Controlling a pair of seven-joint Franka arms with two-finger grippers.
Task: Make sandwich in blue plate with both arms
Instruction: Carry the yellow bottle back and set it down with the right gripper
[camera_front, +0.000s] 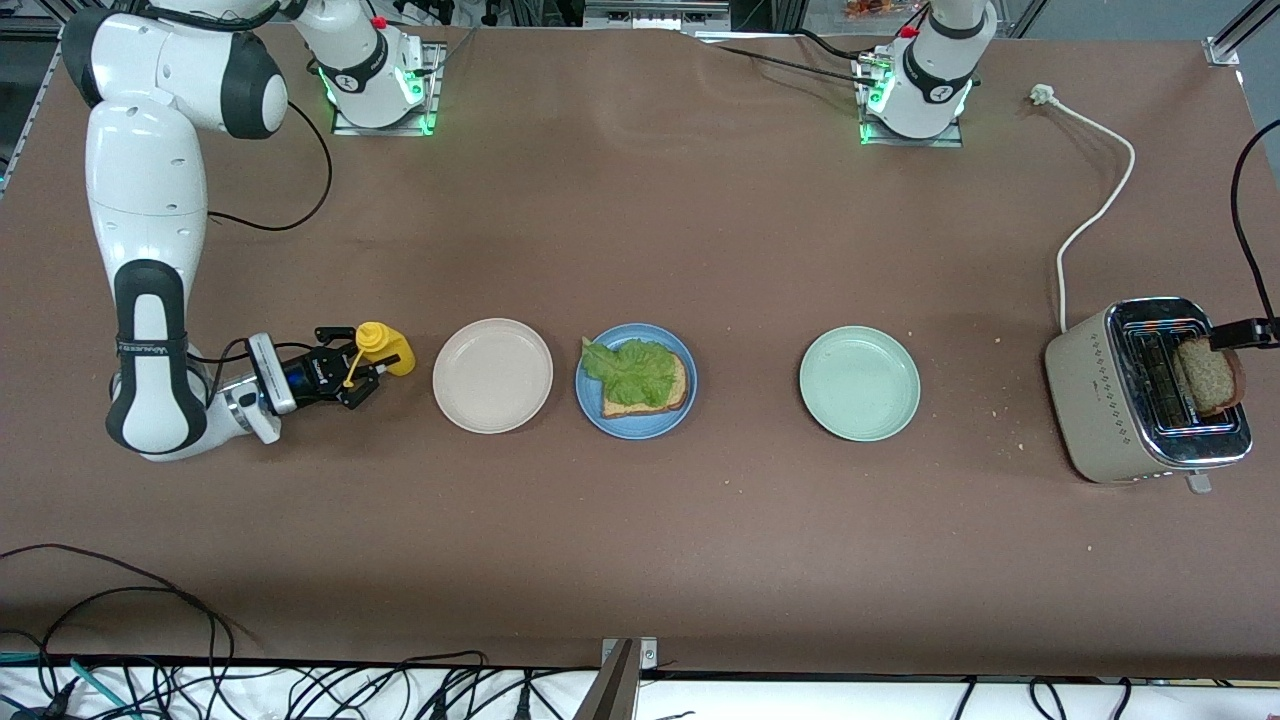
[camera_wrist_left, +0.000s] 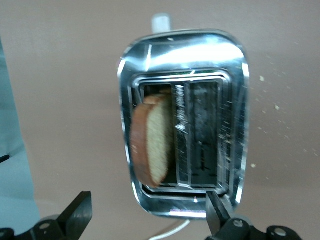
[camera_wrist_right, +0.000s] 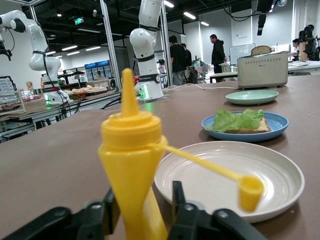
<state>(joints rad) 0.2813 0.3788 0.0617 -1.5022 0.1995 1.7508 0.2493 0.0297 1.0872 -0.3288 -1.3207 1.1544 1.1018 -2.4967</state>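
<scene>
The left gripper grabs the bread slice by its crust edge standing out of the toaster next, since the slot (camera_wrist_left: 171, 176) encloses the rest.
The blue plate (camera_front: 640, 430) lies mid-table and carries one slice of brown bread (camera_front: 672, 392) topped with a green lettuce leaf (camera_front: 630, 370). The right wrist view shows the plate (camera_wrist_right: 280, 125) and the leaf (camera_wrist_right: 235, 120) too. A second bread slice (camera_front: 1208, 376) stands in a slot of the toaster (camera_front: 1110, 400) at the left arm's end. My left gripper (camera_wrist_left: 148, 202) hangs open over that toaster (camera_wrist_left: 230, 100) and holds nothing; the slice (camera_wrist_left: 152, 145) is below it. My right gripper (camera_front: 358, 378) is low at the right arm's end. Its fingers are open around a yellow squeeze bottle (camera_wrist_right: 132, 150), with a gap on one side.
A beige plate (camera_front: 492, 375) lies between the yellow bottle (camera_front: 385, 348) and the blue plate. A mint-green plate (camera_front: 859, 383) lies toward the toaster. The toaster's white cord (camera_front: 1095, 210) runs toward the left arm's base. The bottle's cap (camera_wrist_right: 250, 192) dangles on a strap over the bare table, short of the beige plate.
</scene>
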